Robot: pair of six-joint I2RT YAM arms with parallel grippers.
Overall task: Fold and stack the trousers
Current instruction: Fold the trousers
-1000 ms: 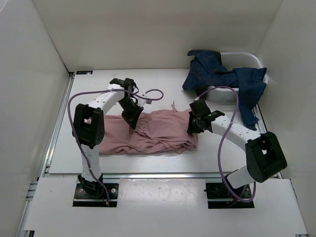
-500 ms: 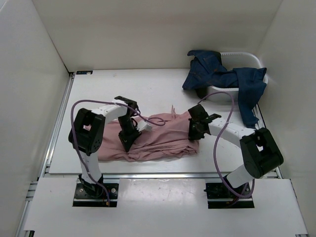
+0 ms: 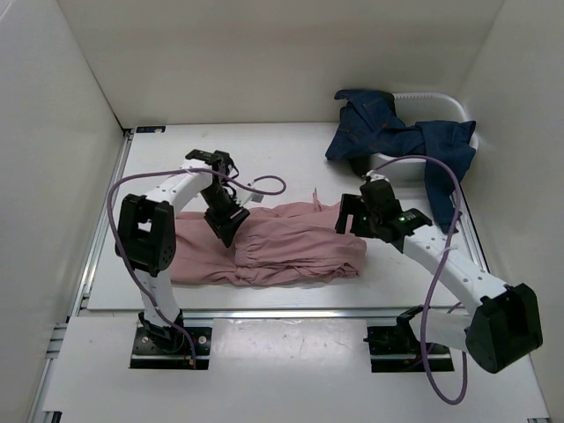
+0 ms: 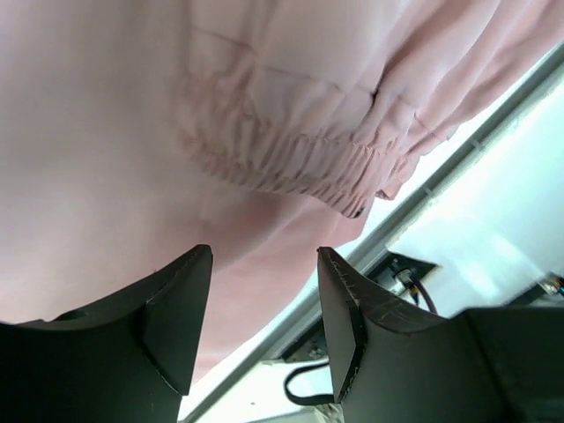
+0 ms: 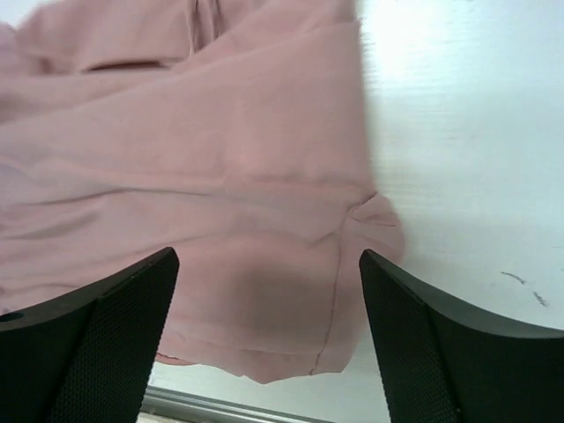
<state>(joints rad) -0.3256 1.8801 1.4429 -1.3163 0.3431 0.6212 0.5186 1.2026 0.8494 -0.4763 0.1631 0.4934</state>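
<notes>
Next, my right gripper grabs the trousers' folded end corner [image 3: 356,268] [image 5: 333,342], leaving the gathered waistband free, to spread the trousers flat for folding.
The dusty-pink trousers [image 3: 291,247] lie folded in a long flat band across the near middle of the table. Their gathered waistband [image 4: 291,167] shows in the left wrist view. My left gripper [image 3: 226,227] hovers over the trousers' left part, open, with nothing between its fingers [image 4: 181,304]. My right gripper [image 3: 352,219] hangs over the right end of the trousers [image 5: 264,220], open wide and empty, with a folded corner of cloth [image 5: 374,220] below it. Both pairs of jaws stand apart from the cloth.
A dark blue denim garment [image 3: 397,141] is draped over a white basket [image 3: 445,101] at the back right. White walls close in the table on three sides. A metal rail [image 3: 264,310] runs along the table's near edge.
Both grippers have opened and let go of the pink cloth, which now lies flatter and longer. The left gripper has drawn back toward the far side. The right arm has swung outward to the right.
</notes>
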